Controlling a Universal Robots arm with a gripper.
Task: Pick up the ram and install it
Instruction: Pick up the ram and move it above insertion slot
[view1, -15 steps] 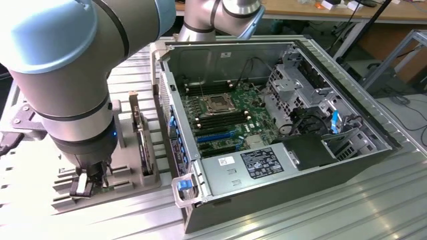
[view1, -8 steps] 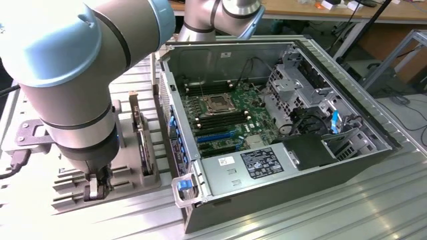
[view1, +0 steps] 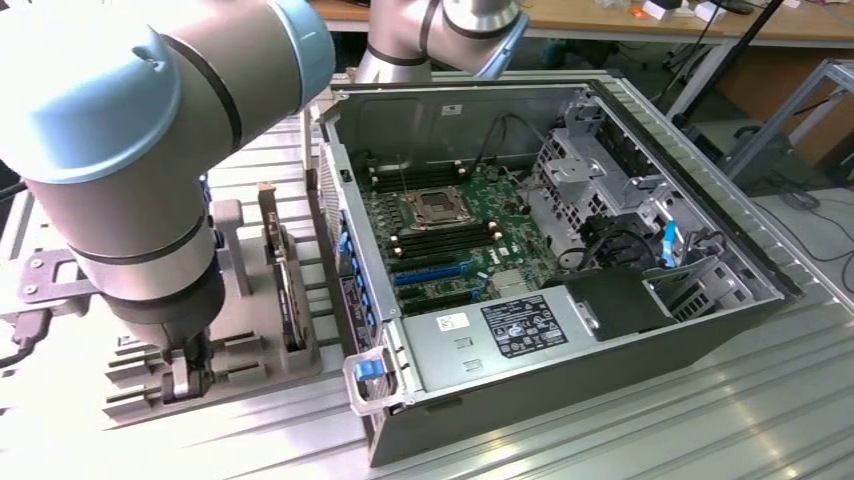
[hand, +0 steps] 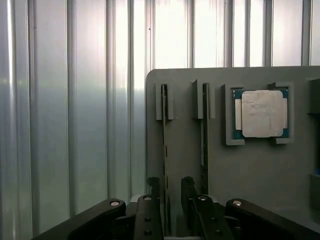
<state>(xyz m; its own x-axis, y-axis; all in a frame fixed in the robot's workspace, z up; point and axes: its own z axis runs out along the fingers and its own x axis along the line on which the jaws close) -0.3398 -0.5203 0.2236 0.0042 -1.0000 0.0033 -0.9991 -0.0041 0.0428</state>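
My gripper should next pick up the thin green ram by its bare middle part (hand: 166, 200), open on both sides, since holder blocks wrap the ram's ends.
Two ram sticks stand edge-up in slots of the grey holder tray (hand: 250, 170): one thin green stick (hand: 164, 145) and a second ram stick (hand: 204, 135) beside it. My gripper (hand: 170, 189) is lowered over the middle of the first stick. Its black fingers (hand: 154, 186) stand on either side of it, open, with a gap wider than the stick. In the exterior view the gripper (view1: 187, 378) is down at the tray (view1: 254, 340), to the exterior view's left of the open computer case (view1: 534, 250).
A square silver processor chip (hand: 261, 114) sits in its own pocket on the tray. An upright expansion card (view1: 276, 250) stands on the tray, at its side next to the case. Inside the case lie the motherboard (view1: 461, 250), its processor socket (view1: 435, 207) and the drive cage (view1: 601, 190). A ribbed metal table (hand: 75, 125) surrounds everything.
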